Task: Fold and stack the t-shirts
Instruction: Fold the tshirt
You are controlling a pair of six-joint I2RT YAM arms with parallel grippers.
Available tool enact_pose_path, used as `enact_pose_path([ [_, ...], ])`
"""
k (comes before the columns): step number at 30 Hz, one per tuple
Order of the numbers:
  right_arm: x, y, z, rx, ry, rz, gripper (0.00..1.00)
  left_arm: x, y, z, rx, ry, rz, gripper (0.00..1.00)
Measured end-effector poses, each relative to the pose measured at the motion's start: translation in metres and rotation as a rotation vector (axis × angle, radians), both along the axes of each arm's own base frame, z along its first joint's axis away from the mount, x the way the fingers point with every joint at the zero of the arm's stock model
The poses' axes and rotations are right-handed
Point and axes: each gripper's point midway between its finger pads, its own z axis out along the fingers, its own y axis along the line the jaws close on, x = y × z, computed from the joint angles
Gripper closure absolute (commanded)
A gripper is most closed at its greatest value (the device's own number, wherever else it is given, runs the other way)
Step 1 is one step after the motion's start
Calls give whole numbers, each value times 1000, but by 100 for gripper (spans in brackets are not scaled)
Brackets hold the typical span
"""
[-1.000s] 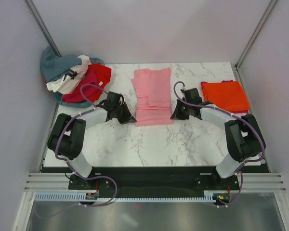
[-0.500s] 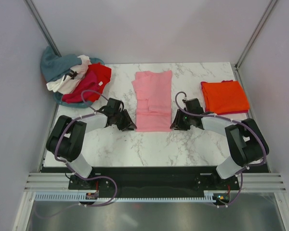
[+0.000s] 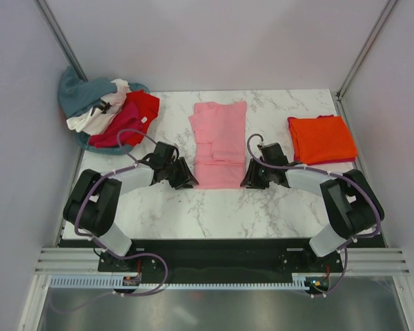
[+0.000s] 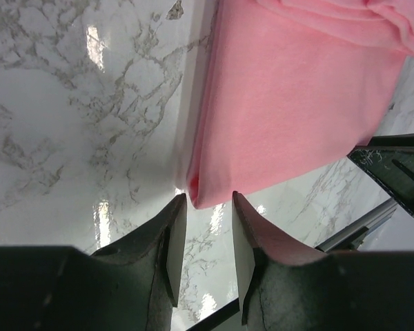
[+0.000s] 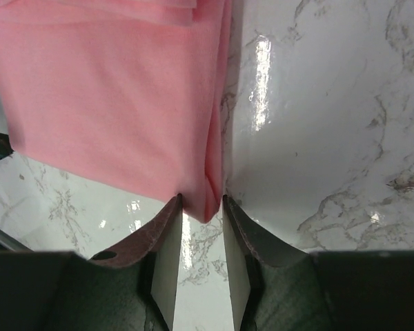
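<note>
The robot's right gripper is ready to close on the pink shirt's corner (image 3: 242,186) (image 5: 204,211) now, as the shirt's corner reaches between the tips of both fingers.
A light pink t-shirt (image 3: 219,141) lies folded flat in the middle of the marble table (image 3: 214,207). My left gripper (image 3: 187,181) sits low at its near left corner and my right gripper (image 3: 250,181) at its near right corner. In the left wrist view the pink cloth (image 4: 297,96) ends in a corner just at the tips of the left gripper (image 4: 208,200), whose jaws stand apart. In the right wrist view the shirt's corner (image 5: 110,96) pokes between the parted tips of the right gripper (image 5: 201,201). A folded orange t-shirt (image 3: 322,138) lies at the right.
A loose pile of t-shirts sits at the back left: red (image 3: 136,114), white (image 3: 88,118) and teal-grey (image 3: 79,89). The booth walls stand close on both sides. The right gripper's dark body (image 4: 393,165) shows at the right edge of the left wrist view.
Both grippers have moved toward the near edge, drawing the shirt's near hem with them. Their jaws have parted and let go of the pink corners, which now lie just at their tips.
</note>
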Motion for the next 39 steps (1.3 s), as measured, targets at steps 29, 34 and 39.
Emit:
enact_pose_path([
  [29,-1,-1,-6,-14,9,-12,100,-5,-11,-17,6,39,-20,98],
  [34,-1,-1,-4,-12,10,-15,100,-7,-9,-15,14,41,-16,98],
  [39,-1,-1,5,-2,-5,-20,100,-9,-8,-10,14,39,-16,98],
])
